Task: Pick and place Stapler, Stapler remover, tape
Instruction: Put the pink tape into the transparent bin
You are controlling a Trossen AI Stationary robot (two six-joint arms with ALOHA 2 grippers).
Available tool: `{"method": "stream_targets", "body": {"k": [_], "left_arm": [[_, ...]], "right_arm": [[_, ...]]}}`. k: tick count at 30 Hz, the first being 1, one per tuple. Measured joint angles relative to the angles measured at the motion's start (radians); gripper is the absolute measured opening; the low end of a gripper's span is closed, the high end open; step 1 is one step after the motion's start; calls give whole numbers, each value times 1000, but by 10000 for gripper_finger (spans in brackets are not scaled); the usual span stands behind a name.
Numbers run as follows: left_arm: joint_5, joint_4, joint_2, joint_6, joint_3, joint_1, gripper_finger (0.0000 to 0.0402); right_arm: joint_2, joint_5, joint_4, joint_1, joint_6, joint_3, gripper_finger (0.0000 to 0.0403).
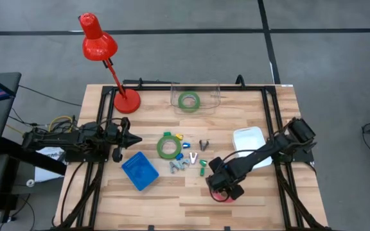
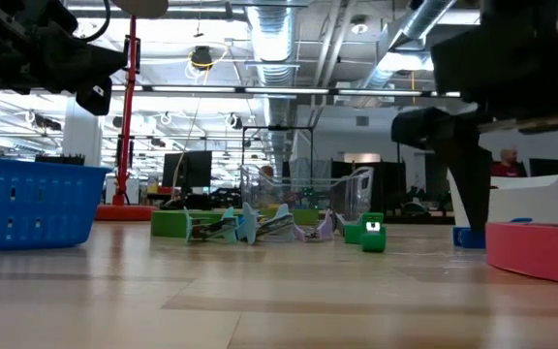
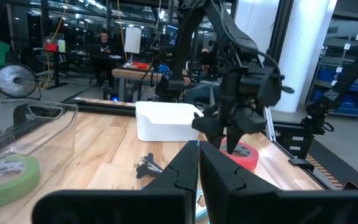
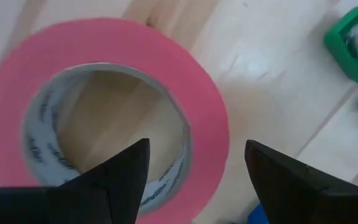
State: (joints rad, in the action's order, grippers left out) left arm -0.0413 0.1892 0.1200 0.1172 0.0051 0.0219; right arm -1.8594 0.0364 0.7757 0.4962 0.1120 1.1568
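Observation:
I need to place the pink-red tape ring in the clear bin, so my right gripper should grab it by its side (image 4: 201, 140) next.
A pink-red tape ring (image 4: 104, 93) lies flat on the table near its front right (image 1: 221, 194). My right gripper (image 4: 194, 174) hangs open just over it, pointing down, one finger over the ring's hole and one outside its wall. I see no touch. A green tape ring (image 1: 167, 146) lies flat at mid-table. Another green ring (image 1: 189, 101) lies in a clear bin. Small green, grey and blue pieces (image 1: 182, 163) lie in a cluster. I cannot tell which is the stapler and which the stapler remover. My left gripper (image 1: 133, 138) waits shut at the left, pointing level.
A blue basket (image 1: 139, 171) stands front left of the cluster and a white tray (image 1: 248, 140) at the right. A clear bin (image 1: 211, 96) is at the far edge. A red lamp (image 1: 126, 101) stands at the far left. Bare wood shows along the front edge.

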Motion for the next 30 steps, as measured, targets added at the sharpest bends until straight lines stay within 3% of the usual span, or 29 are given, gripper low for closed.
{"method": "stream_targets", "body": {"k": [8,23,30], "left_arm": [[0,1,0,0,0,0,8],[0,7,0,0,0,0,8],[0,8,0,0,0,0,8]], "right_arm": [[-27,20,4,-1,-32,-1,247],[-19,16,23,-1,-35,0,106],[-18,15,36,-2,-35,6,84]]}}
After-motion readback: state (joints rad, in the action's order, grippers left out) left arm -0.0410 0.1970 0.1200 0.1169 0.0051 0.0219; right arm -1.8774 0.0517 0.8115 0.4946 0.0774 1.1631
